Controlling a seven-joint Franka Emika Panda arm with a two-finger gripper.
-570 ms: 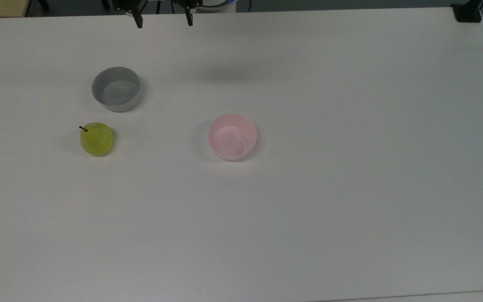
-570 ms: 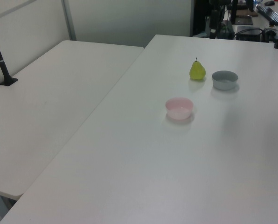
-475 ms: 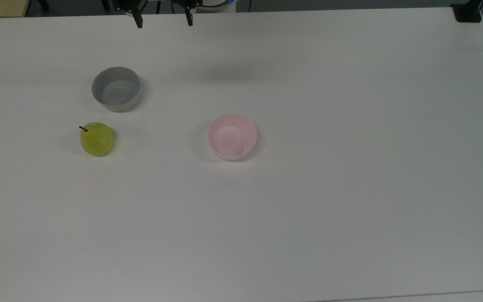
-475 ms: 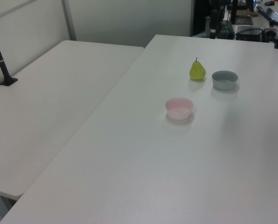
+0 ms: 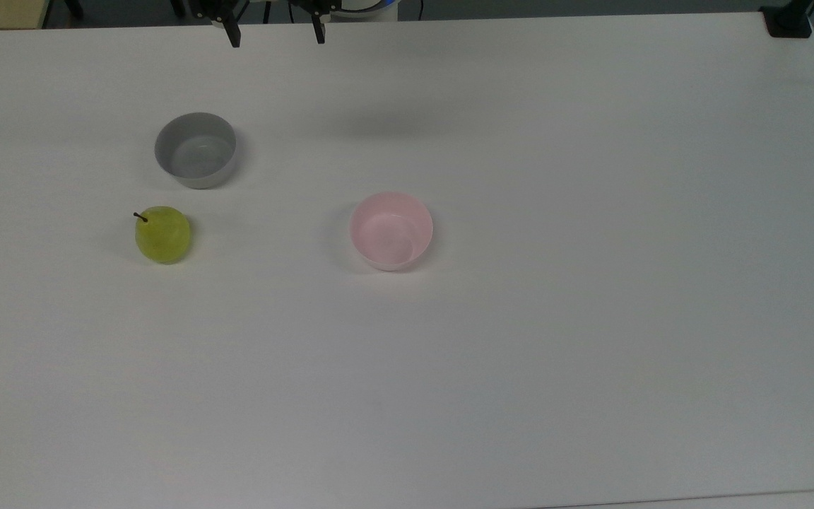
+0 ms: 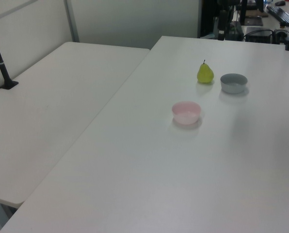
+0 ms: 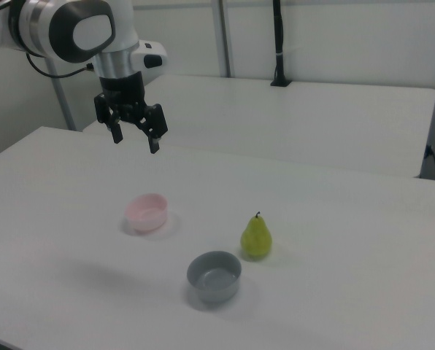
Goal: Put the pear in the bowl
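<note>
The gripper grabs the yellow-green pear by its narrow neck (image 6: 204, 67) next, to set it in the pale pink bowl (image 6: 186, 112).
The yellow-green pear (image 5: 162, 234) (image 6: 205, 73) (image 7: 256, 238) stands upright on the white table, dark stem up. The pale pink bowl (image 5: 391, 230) (image 6: 186, 112) (image 7: 147, 211) sits empty near the table's middle, to the pear's right in the top view. My gripper (image 5: 274, 35) (image 7: 136, 140) hangs open high above the table at the top view's upper edge, holding nothing. In the right view it hovers well above the pink bowl, far from the pear.
A grey bowl (image 5: 196, 150) (image 6: 233, 83) (image 7: 214, 276) stands empty close to the pear. A second white table (image 6: 52, 92) adjoins on the left view's left, with a black post (image 6: 3, 63) clamped to it. Wide bare tabletop surrounds the objects.
</note>
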